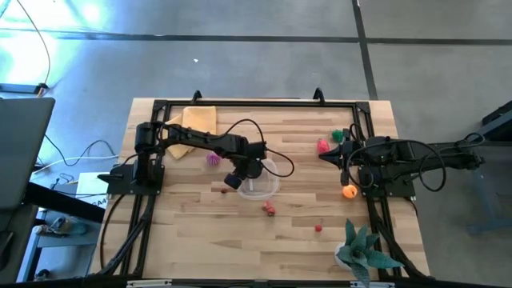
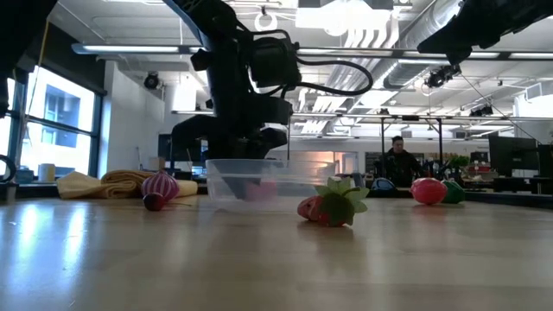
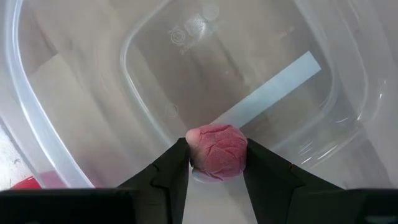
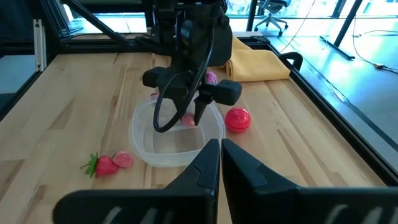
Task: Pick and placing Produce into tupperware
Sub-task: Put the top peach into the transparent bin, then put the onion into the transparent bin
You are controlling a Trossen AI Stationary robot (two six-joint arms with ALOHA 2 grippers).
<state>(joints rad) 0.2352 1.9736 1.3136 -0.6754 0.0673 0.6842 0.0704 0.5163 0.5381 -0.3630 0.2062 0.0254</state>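
The pink toy piece (image 3: 217,152) is low over the clear tub's bottom and inside the tub's rim, so it would stay there. The left gripper should open now.
The clear tub (image 1: 261,182) stands on the table's middle, also seen in the low view (image 2: 226,181) and the right wrist view (image 4: 149,144). My left gripper (image 3: 217,163) hangs over the tub, pointing down into it, shut on a pink toy piece (image 3: 217,152). A strawberry (image 2: 333,206) and a pink piece (image 4: 123,160) lie near the tub, and a purple piece (image 1: 213,159) lies to its left. My right gripper (image 4: 221,155) waits shut near the right side, off the table. My left gripper pinches the pink toy piece (image 3: 217,152) by its two sides between the fingertips (image 3: 177,163). The fingers come from above, pointing down into the tub. The piece sits over the tub's floor (image 3: 249,74); whether it touches the floor I cannot tell.
A folded yellow cloth (image 1: 192,128) lies at the far left. A red piece (image 1: 323,146) and a green piece (image 1: 339,136) lie far right, an orange one (image 1: 349,191) by the right arm's base, a small red one (image 1: 318,228) nearer. A teal plant (image 1: 360,248) stands at the near right.
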